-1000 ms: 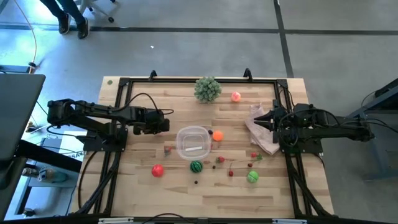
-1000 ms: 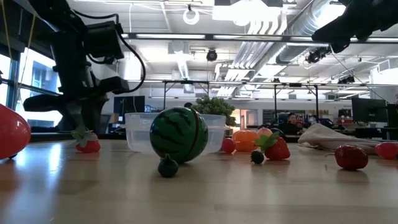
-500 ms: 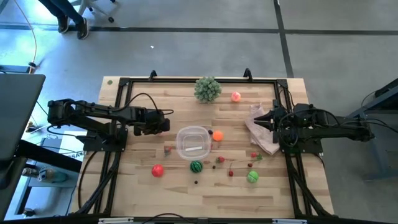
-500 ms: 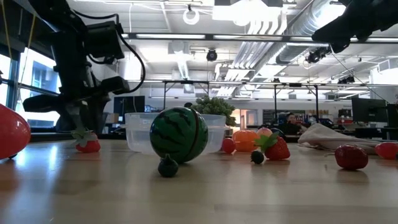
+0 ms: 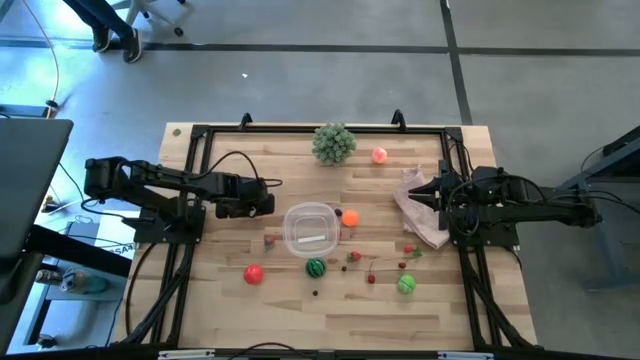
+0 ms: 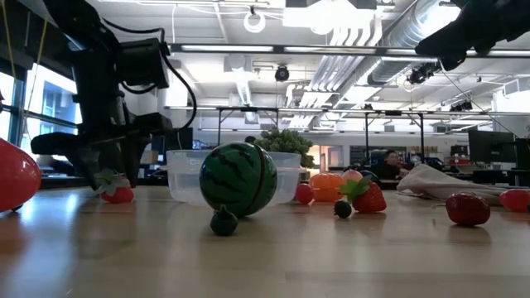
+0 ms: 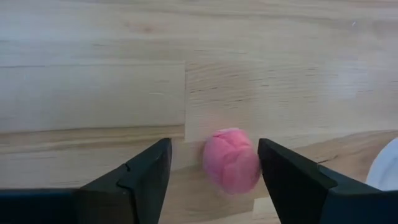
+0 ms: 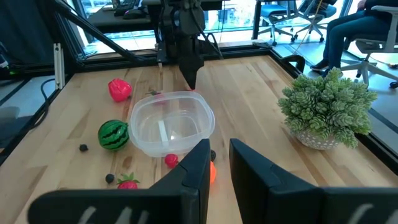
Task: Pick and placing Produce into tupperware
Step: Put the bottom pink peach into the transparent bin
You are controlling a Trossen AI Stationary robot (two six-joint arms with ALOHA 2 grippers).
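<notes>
The left gripper needs to close on the pink ball now, since its fingers are on either side of the ball in the left wrist view.
My left gripper (image 7: 214,149) points down at the table, left of the clear tupperware (image 5: 311,228), and is open. A pink ball (image 7: 231,160) lies on the wood between its fingers, close to one finger (image 7: 283,174). From above, the gripper (image 5: 268,205) hides that ball. Other produce lies loose on the table: a striped green ball (image 5: 316,267), a red ball (image 5: 253,273), an orange ball (image 5: 349,216), a strawberry (image 5: 270,240) and small berries. My right gripper (image 8: 219,152) waits at the right, raised, its fingers nearly together with nothing between them. My left gripper comes from above with one finger on each side of the pink ball, which rests on the table. The ball sits right beside one finger (image 7: 273,168); whether they touch I cannot tell.
A bushy pale-green potted plant (image 5: 334,143) stands at the far edge with a pink-red ball (image 5: 379,155) beside it. A pinkish-white bag (image 5: 420,215) lies under my right gripper. A green ball (image 5: 406,284) sits near right. Black frame rails (image 5: 190,180) run along the table's sides.
My left gripper has opened: the gap between its fingers is clearly wider now than a second ago. Nothing on the table has shifted.
</notes>
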